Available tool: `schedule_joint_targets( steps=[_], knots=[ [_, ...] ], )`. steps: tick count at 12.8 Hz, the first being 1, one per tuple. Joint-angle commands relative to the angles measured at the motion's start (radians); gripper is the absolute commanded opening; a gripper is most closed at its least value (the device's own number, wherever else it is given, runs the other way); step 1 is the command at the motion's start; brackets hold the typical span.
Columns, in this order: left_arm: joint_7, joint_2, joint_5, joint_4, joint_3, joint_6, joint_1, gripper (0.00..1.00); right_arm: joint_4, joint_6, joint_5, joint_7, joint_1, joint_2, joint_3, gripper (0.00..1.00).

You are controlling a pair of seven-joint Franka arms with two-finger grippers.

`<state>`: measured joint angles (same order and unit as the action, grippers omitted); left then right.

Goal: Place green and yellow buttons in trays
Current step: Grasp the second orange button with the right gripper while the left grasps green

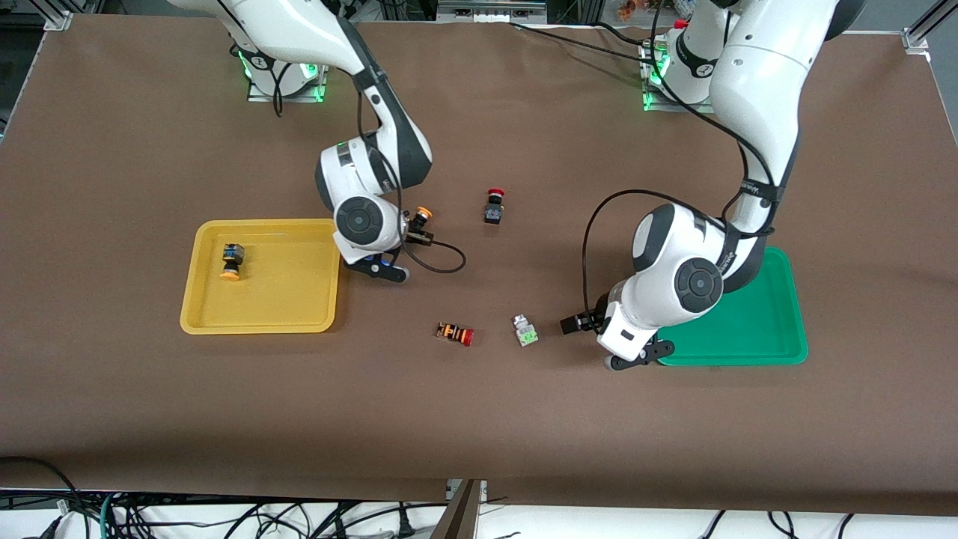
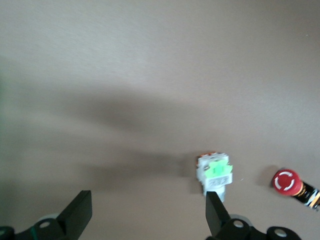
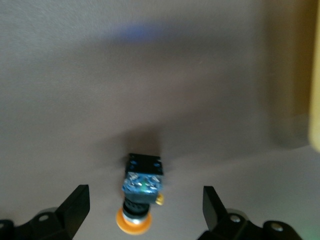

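Observation:
My right gripper needs to go lower before it closes on the button, because my fingers stop above the yellow button [image 1: 419, 219] [image 3: 143, 188].
One yellow button [image 1: 231, 262] lies in the yellow tray [image 1: 258, 320]. A second yellow button [image 1: 423, 215] lies on the table beside that tray. My right gripper [image 1: 416, 227] is low over it. In the right wrist view this button [image 3: 142, 192] sits between the open fingers of the right gripper [image 3: 145, 212]. One green button [image 1: 525, 331] lies on the table near the green tray [image 1: 756, 322]. My left gripper [image 1: 575, 324] is open beside it. In the left wrist view the green button [image 2: 215, 173] sits off centre of the left gripper [image 2: 148, 212], close to one finger [image 2: 216, 210]. No other green button shows.
A black switch with a red cap [image 1: 493, 206] stands mid-table, farther from the front camera. An orange-striped switch with a red cap [image 1: 455, 334] lies beside the green button and shows in the left wrist view [image 2: 290, 183]. The left arm covers part of the green tray.

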<state>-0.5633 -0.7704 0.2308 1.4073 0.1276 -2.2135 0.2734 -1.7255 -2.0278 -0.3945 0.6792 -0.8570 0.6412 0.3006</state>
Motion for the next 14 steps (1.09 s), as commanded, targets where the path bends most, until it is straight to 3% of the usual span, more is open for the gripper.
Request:
schedule_joint_targets(
  steps=[1,7,12,13,14],
  knots=[
    [-0.068,-0.081,0.028,-0.047,-0.008,-0.069,0.058,1.0,-0.002,-0.054,-0.033,0.086,-0.045,0.038,0.012,1.0],
    [-0.211,-0.128,0.024,-0.094,-0.019,-0.13,0.128,1.0,-0.061,-0.063,-0.033,0.083,-0.056,0.019,0.006,1.0],
    [-0.254,-0.191,0.019,-0.168,-0.037,-0.13,0.161,1.0,-0.196,-0.209,-0.035,0.091,-0.056,-0.06,-0.008,0.97],
    [-0.254,-0.197,0.019,-0.171,-0.039,-0.132,0.161,1.0,-0.203,-0.213,-0.035,0.091,-0.056,-0.064,-0.009,0.75],
    [-0.256,-0.205,0.019,-0.183,-0.04,-0.132,0.161,0.92,-0.203,-0.213,-0.035,0.091,-0.056,-0.066,-0.021,0.48]
  ],
)
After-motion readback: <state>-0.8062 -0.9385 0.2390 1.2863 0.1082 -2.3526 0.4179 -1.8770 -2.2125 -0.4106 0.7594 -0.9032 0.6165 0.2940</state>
